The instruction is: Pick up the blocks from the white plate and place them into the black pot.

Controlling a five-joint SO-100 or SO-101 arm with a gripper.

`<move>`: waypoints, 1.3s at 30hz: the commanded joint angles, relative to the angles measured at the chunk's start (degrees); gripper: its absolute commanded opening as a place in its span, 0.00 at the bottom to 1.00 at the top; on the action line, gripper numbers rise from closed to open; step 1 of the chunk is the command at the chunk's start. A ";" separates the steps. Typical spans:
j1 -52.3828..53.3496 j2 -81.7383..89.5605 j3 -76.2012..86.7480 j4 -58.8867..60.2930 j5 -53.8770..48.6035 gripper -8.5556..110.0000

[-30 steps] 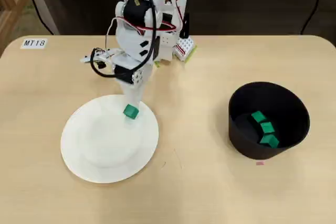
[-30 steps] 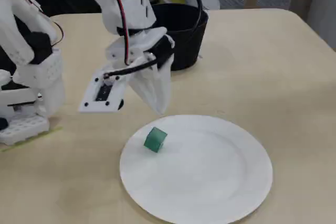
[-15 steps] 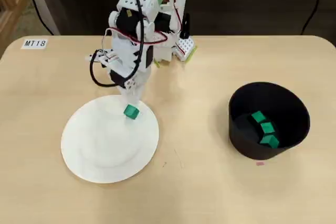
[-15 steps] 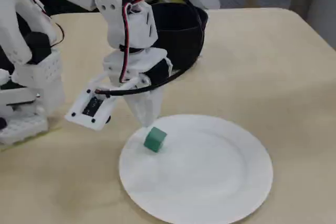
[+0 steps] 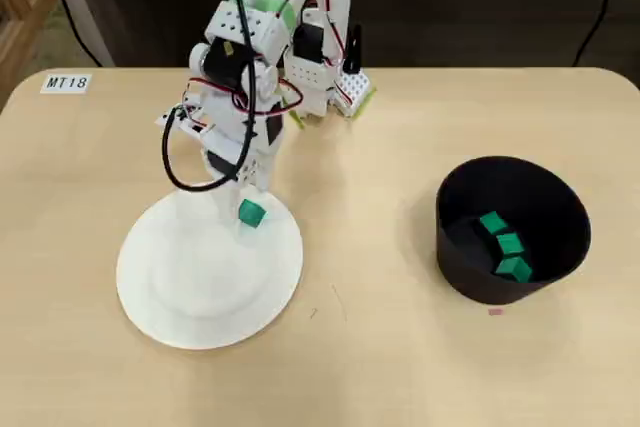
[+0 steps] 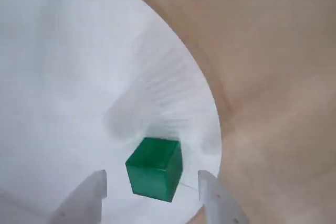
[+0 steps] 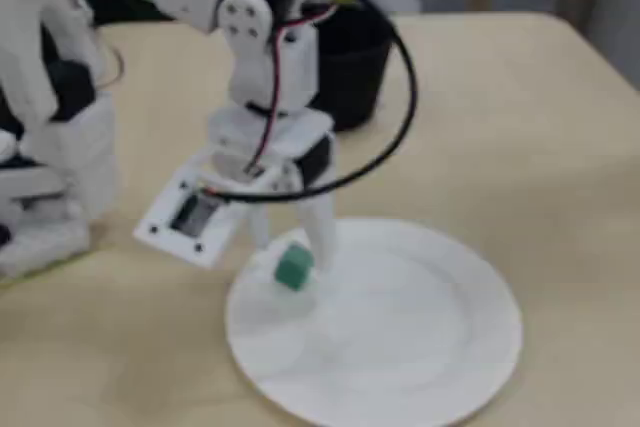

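Next, the gripper grabs the opposite sides of the green block, to place the block into the black pot.
One green block (image 5: 251, 213) lies on the white plate (image 5: 190, 287) near its rim. In the wrist view the block (image 6: 155, 169) sits between my gripper's (image 6: 152, 179) two fingers, with a gap on each side. The gripper (image 5: 243, 207) is open and low over the plate. The fixed view shows the gripper (image 7: 290, 255) straddling the block (image 7: 294, 267) on the plate (image 7: 420, 337). The black pot (image 5: 470, 282) stands to the right in the overhead view, with three green blocks (image 5: 509, 244) inside. In the fixed view the pot (image 7: 350, 77) is behind the arm.
The arm's base (image 5: 320, 57) stands at the table's back edge. A black cable loop (image 5: 180, 172) hangs off the arm. A label reading MT18 (image 5: 66, 82) is at the back left corner. A small pink mark (image 5: 495, 311) lies in front of the pot.
The gripper has come down toward the plate and its fingers have spread to either side of the block. The block has stayed in place.
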 commanded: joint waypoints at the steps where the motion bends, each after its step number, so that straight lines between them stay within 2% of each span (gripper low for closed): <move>1: -0.18 -1.67 -4.75 0.62 -0.53 0.29; 13: -0.53 -8.96 -8.88 1.05 -0.79 0.26; 17: -0.53 -10.28 -9.76 1.14 -0.09 0.19; 22: -0.79 -11.95 -12.04 0.97 0.79 0.05; 26: -0.79 -11.51 -12.92 0.09 0.00 0.05; 34: -1.23 3.16 -12.22 -15.03 -0.53 0.05; 39: -6.50 13.97 -12.13 -23.03 0.88 0.05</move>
